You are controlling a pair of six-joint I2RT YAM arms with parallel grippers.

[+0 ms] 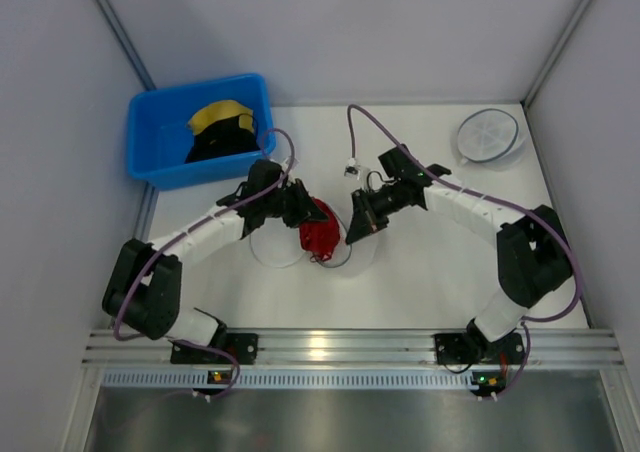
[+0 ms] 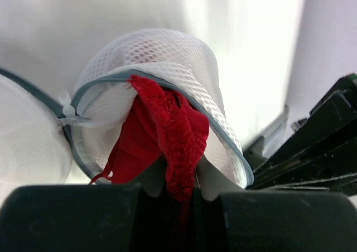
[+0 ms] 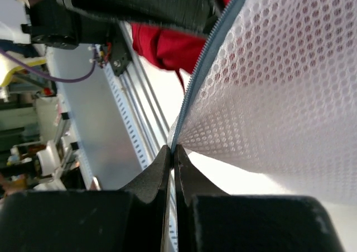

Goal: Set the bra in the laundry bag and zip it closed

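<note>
The bra's lace overlaps the bag's zipper rim, so my left gripper now lowers the bra's held end into the bag's opening before it releases the bra.
The red lacy bra point(image 1: 319, 234) sits between the two grippers at the table's middle. In the left wrist view the bra point(image 2: 167, 135) hangs from my left gripper at the mouth of the laundry bag point(image 2: 167, 57), a white mesh pouch with a grey zipper rim. My left gripper point(image 2: 179, 182) is shut on the bra's lace. My right gripper point(image 3: 173, 151) is shut on the bag's zipper rim point(image 3: 195, 90) and holds that half up. The bag's other half point(image 1: 272, 247) lies flat on the table under the left gripper point(image 1: 305, 210). The right gripper point(image 1: 356, 230) is just right of the bra.
A blue bin point(image 1: 160, 142) with a yellow garment point(image 1: 218, 114) and a black garment point(image 1: 220, 140) stands at the back left. A second round white mesh bag point(image 1: 488, 135) with spokes lies at the back right. A metal rail point(image 1: 340, 347) runs along the near edge.
</note>
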